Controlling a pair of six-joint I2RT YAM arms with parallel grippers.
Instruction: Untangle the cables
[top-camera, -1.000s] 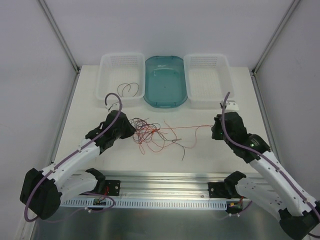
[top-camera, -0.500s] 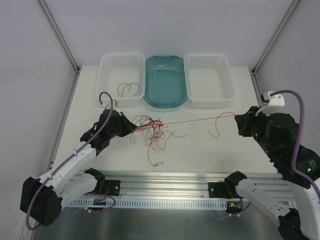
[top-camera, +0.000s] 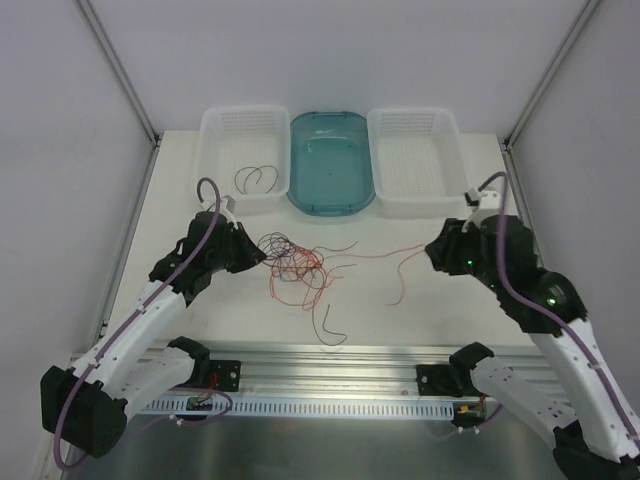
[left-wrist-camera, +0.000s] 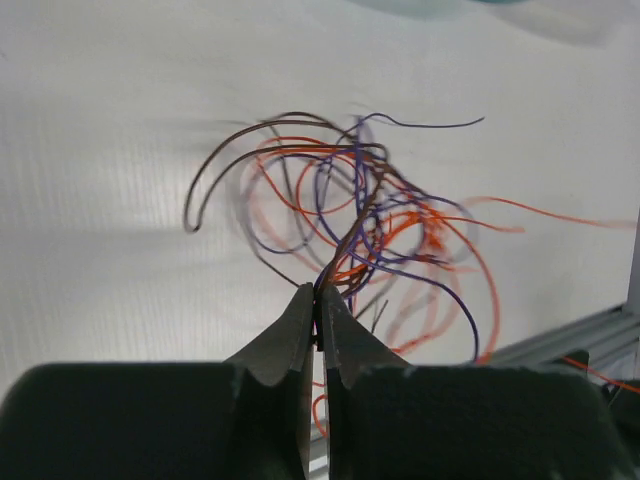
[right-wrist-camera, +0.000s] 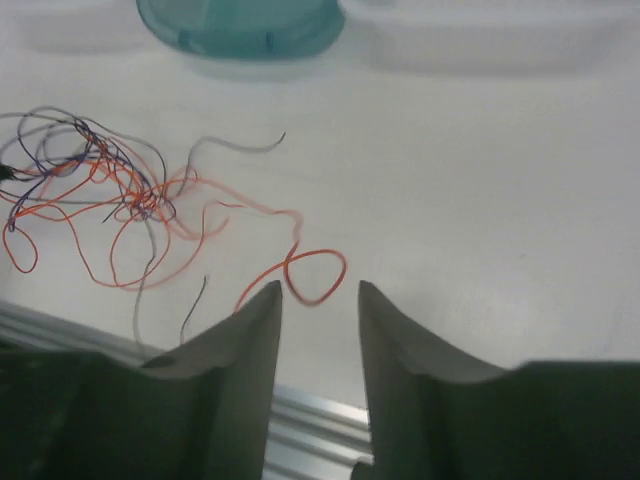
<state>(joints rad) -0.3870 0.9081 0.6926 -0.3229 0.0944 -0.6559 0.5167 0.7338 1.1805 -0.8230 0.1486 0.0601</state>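
Observation:
Next, my right gripper grabs the tangle's side opposite my left gripper, which leaves my left gripper free to pull cables apart.
A tangle of thin red-orange, dark brown and black-blue cables (top-camera: 295, 262) lies at the table's middle, left of centre. My left gripper (top-camera: 262, 256) is shut on several strands at the tangle's left edge; the wrist view shows the pinch (left-wrist-camera: 320, 305) and the bundle (left-wrist-camera: 370, 210) fanning out beyond it. A loose red-orange cable (top-camera: 400, 262) trails right from the tangle; its looped end (right-wrist-camera: 315, 275) lies just beyond my right gripper (right-wrist-camera: 318, 290), which is open and empty above the table (top-camera: 432, 252). Two dark brown cables (top-camera: 252, 178) lie in the left white basket (top-camera: 212, 160).
A teal tray (top-camera: 332, 160) stands at the back centre, with a white basket (top-camera: 415, 160) to its right. The aluminium rail (top-camera: 330, 360) runs along the near edge. One dark cable (top-camera: 328, 325) reaches toward that rail.
My right gripper has let go of the red-orange cable it had stretched taut to the right and moved up. The cable now lies slack; the tangle has loosened.

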